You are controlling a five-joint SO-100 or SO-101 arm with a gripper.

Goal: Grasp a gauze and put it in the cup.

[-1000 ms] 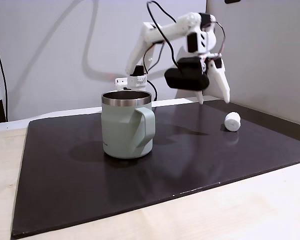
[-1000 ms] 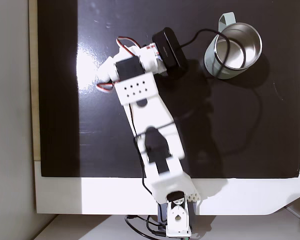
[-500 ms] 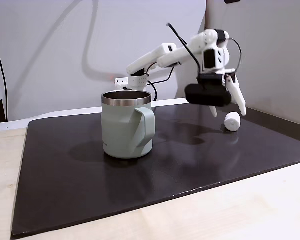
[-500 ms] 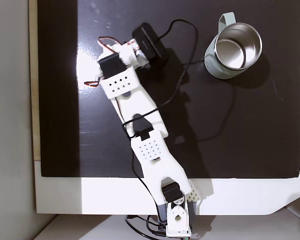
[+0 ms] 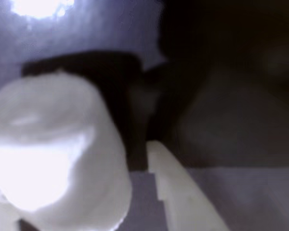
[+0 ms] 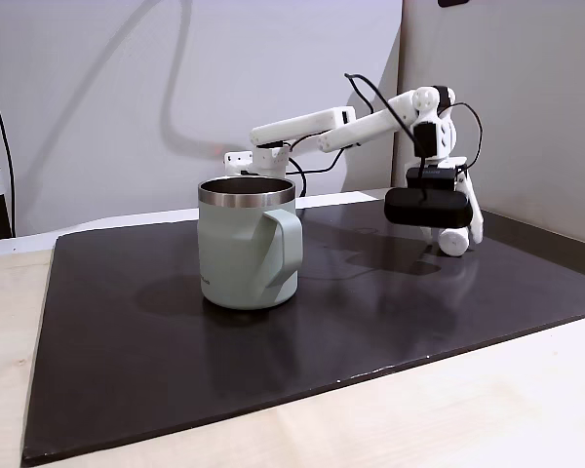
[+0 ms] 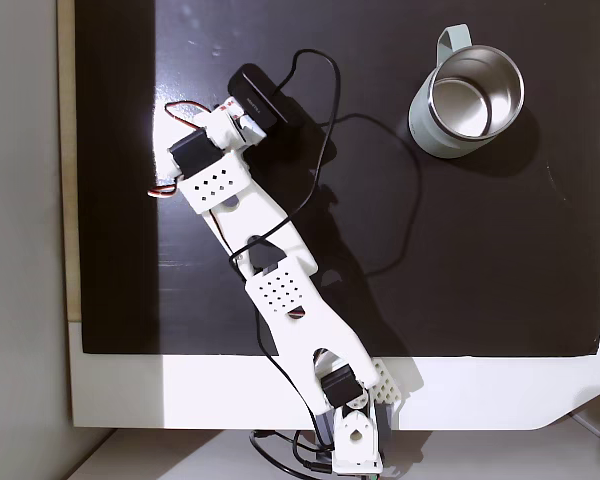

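Observation:
I will reach the gauze with my gripper and grab its curved side (image 5: 96,173). Then the gauze's flat end (image 5: 38,108) stays free to go into the cup.
The gauze (image 6: 455,242), a small white roll, lies on the black mat at the right of a fixed view. My gripper (image 6: 453,237) has come down around it and is open, one white finger (image 6: 475,220) just to the roll's right. In the wrist view the gauze (image 5: 53,144) looms large and blurred at the left, beside a white finger (image 5: 183,197). The cup (image 6: 249,244), sage green with a steel rim, stands upright at mid-mat, well left of the gripper. From above, the cup (image 7: 467,92) is at the top right, and the arm's white gripper covers the gauze.
The black mat (image 6: 370,322) lies on a pale wooden table (image 6: 468,419). A grey wall (image 6: 526,97) rises close behind the gripper at the right. A black cable (image 7: 380,190) loops from the wrist over the mat between arm and cup.
The arm has stretched out and dropped from above the mat down to the gauze, so the open fingers now stand around the roll. Cup and gauze have not moved.

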